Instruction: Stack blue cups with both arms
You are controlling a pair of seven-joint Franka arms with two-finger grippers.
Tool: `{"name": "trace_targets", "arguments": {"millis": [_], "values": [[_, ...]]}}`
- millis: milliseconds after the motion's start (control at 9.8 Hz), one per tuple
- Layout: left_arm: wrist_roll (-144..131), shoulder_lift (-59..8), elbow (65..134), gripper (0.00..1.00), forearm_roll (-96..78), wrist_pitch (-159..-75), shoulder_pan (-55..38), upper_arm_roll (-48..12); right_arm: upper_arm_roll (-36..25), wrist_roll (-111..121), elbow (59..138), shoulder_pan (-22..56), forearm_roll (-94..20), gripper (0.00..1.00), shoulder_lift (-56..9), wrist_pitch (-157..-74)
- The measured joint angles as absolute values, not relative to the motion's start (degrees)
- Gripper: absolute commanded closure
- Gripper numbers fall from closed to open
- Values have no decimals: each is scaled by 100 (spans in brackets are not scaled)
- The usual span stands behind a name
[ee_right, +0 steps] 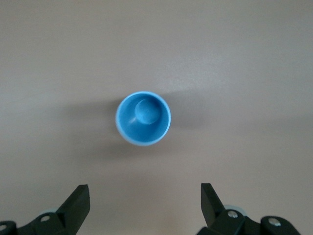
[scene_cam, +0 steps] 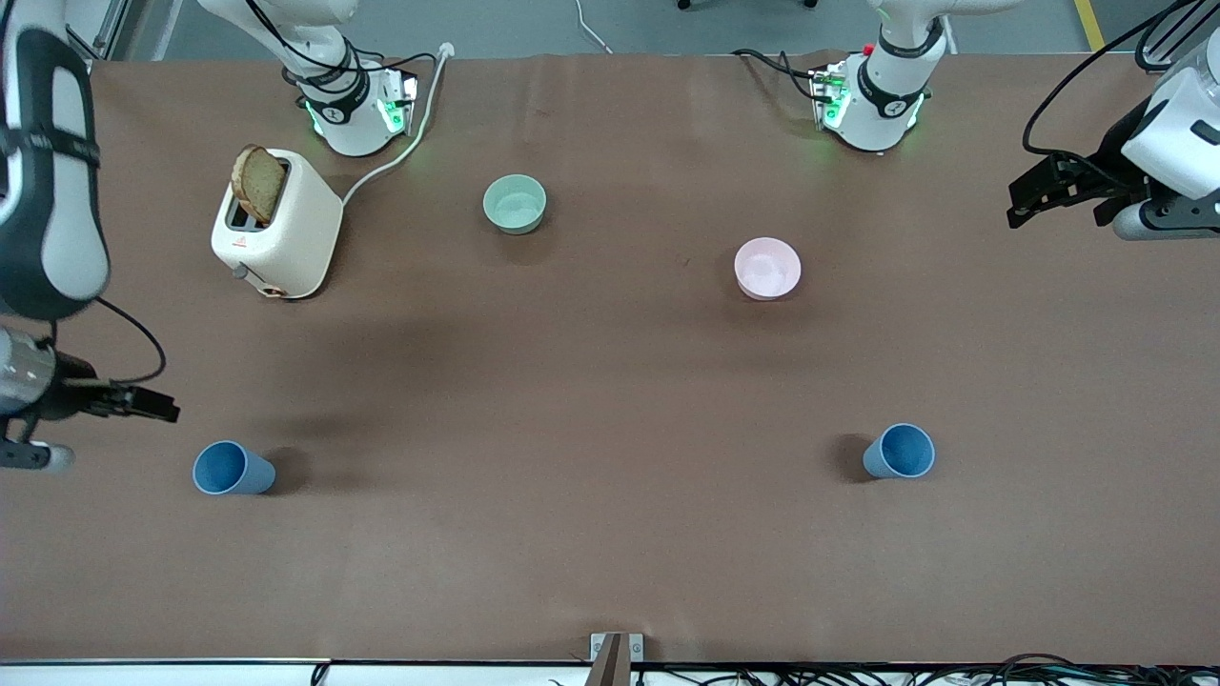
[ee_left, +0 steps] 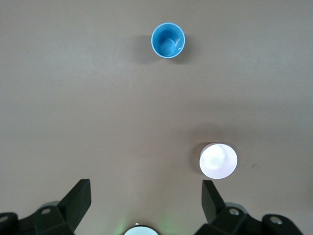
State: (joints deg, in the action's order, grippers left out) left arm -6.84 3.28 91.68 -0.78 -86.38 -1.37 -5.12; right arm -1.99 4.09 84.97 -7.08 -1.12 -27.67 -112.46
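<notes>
The robot will stack the blue cups, so its left gripper will next grab the blue cup beside the pink bowl by the cup's rim.
Two blue cups stand upright on the brown table, both nearer the front camera than the bowls. One blue cup [scene_cam: 232,468] is at the right arm's end and shows from above in the right wrist view [ee_right: 143,118]. The other blue cup [scene_cam: 901,452] is toward the left arm's end and shows in the left wrist view [ee_left: 167,40]. My right gripper [scene_cam: 162,405] [ee_right: 144,188] is open and empty, up over the table beside the first cup. My left gripper [scene_cam: 1018,205] [ee_left: 145,183] is open and empty, high over the left arm's end of the table.
A white toaster [scene_cam: 276,229] with a slice of toast stands near the right arm's base, its cable [scene_cam: 400,152] running toward the base. A mint-green bowl [scene_cam: 515,203] and a pink bowl [scene_cam: 767,268] [ee_left: 218,160] sit mid-table, farther from the front camera than the cups.
</notes>
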Motion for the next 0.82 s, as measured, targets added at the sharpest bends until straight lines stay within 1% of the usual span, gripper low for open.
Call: {"name": "trace_targets", "arguments": {"millis": [204,306,510,612,714,816], "values": [[-693,79,9375,0,-78,-9281,-132,-507,-202,469,8487,-766,-112,0,-3319,-11795],[-701,-177,9542,0,-78,-9695,-127,-504,-201,475,8494,-766,-112,0,-3494,-12012],[-779,-861,9766,0,-78,-10567,-19,-498,-200,482,8719,-766,-111,0,-3682,-12647],[-860,-1267,9804,0,-79,-11010,50,-495,-201,484,8891,-772,-109,5,-3722,-12956],[-958,-1701,9805,0,-79,-11487,92,-495,-203,485,8972,-789,-108,19,-3782,-13100],[-1140,-2041,9796,0,-79,-11844,92,-496,-204,485,8982,-812,-108,47,-3850,-13199]]}}
